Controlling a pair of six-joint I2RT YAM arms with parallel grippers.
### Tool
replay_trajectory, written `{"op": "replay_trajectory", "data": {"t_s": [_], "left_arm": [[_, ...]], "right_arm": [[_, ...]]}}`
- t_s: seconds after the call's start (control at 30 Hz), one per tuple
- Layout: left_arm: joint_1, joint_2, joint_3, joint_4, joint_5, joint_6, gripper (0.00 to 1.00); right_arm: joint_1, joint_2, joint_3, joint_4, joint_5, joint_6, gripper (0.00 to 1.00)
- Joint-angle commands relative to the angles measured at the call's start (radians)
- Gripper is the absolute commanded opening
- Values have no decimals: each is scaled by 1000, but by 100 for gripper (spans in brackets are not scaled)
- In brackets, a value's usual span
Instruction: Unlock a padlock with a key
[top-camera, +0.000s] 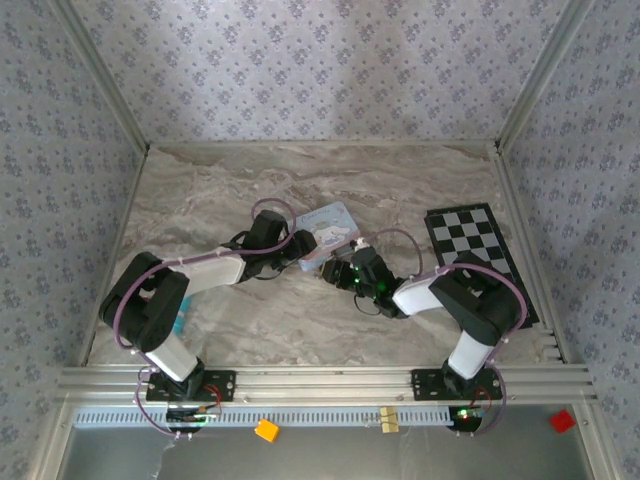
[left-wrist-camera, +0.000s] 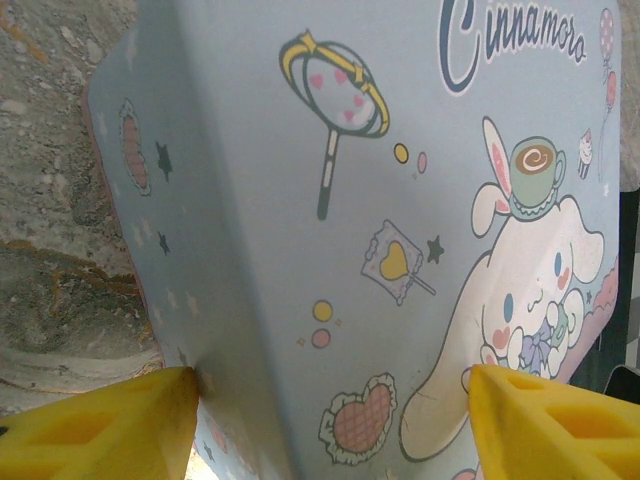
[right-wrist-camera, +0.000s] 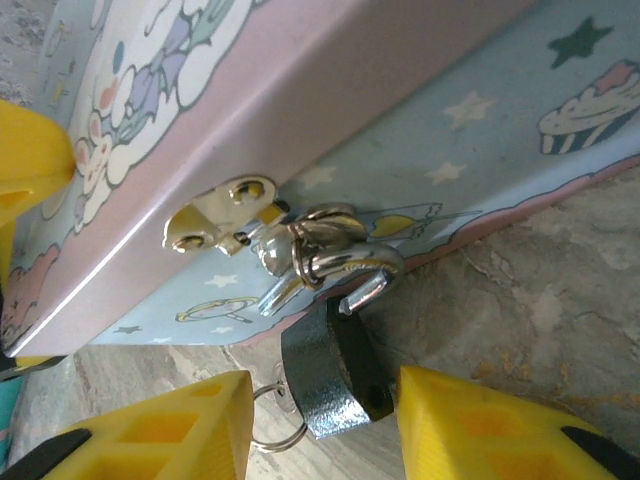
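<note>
The right gripper grabs the padlock by its black body (right-wrist-camera: 334, 371) next, which leaves the open shackle (right-wrist-camera: 350, 262) free to slip out of the hasp.
The black padlock (right-wrist-camera: 330, 375) hangs by its silvery shackle (right-wrist-camera: 350, 262) from the hasp (right-wrist-camera: 215, 222) on the front of the pale blue cartoon tin (top-camera: 335, 225). The shackle's free end sits out of the lock body. A key ring (right-wrist-camera: 268, 428) dangles behind the body, and the key itself is mostly hidden. My right gripper (right-wrist-camera: 325, 425) is open around the padlock, with its right finger (right-wrist-camera: 500, 430) touching the body. My left gripper (left-wrist-camera: 330, 425) clamps the tin (left-wrist-camera: 300, 200) at its corner, one finger (left-wrist-camera: 110, 425) on the side wall and the other on the lid.
A black and white chequered board (top-camera: 475, 245) lies to the right of the tin. Patterned walls close in the marble table (top-camera: 250, 320) on three sides. A metal rail (top-camera: 320, 380) runs along the near edge, with small orange (top-camera: 266, 430) and red (top-camera: 562, 420) blocks beyond it.
</note>
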Motion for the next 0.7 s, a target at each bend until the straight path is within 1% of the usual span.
{"op": "replay_trajectory", "data": {"t_s": [0.0,0.1,0.2,0.33,0.4,0.53,0.67], "left_arm": [[-13,-6,6,-28,-33,-13,70],[-16,-11,5,-27,-36,-16,70],[-22,-12,5,-24,-40,-21,70],[-28,-12,2,-21,-48,-30,70],[-28,-12,1,-23,-52,-32,70],[-28,-20,-7,-36,-79,-38,70],[-28,-25,-21,-36,-106,-59,70]], "right_arm": [[25,63,43,-235,63,-15,43],[53,59,102,-366,121,-33,42],[61,69,136,-424,135,-34,42],[49,91,154,-419,109,-25,39],[43,95,151,-404,98,-19,33],[27,72,107,-333,79,-5,25],[4,41,50,-234,33,30,20]]}}
